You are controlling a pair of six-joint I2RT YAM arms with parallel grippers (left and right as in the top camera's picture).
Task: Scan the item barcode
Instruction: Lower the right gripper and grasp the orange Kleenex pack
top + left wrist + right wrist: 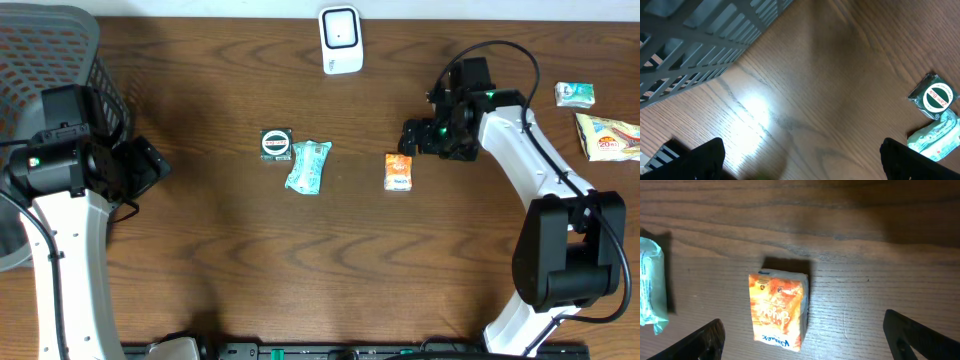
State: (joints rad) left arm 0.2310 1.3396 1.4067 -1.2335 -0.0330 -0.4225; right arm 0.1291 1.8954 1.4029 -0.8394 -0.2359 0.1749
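My right gripper takes hold of the orange Kleenex pack (398,171) across its long side edges next, leaving the pack's bottom uncovered to face the barcode scanner (340,40).
An orange soft plastic packet (398,171) lies flat on the wooden table, right of centre. In the right wrist view the orange packet (779,309) sits between my spread fingers, closer to the left one. My right gripper (415,137) hovers just right of and above it, open, with nothing held; its tips show in the right wrist view (802,340). The white barcode scanner (340,40) stands at the table's back edge. My left gripper (150,165) is far left beside the basket, open and empty over bare wood (800,160). No barcode shows on the packet's upper face.
A teal packet (308,166) and a dark green packet with a round label (276,143) lie left of the orange packet. A grey mesh basket (50,50) fills the back left corner. Two more packets (575,94) (608,136) lie at the far right.
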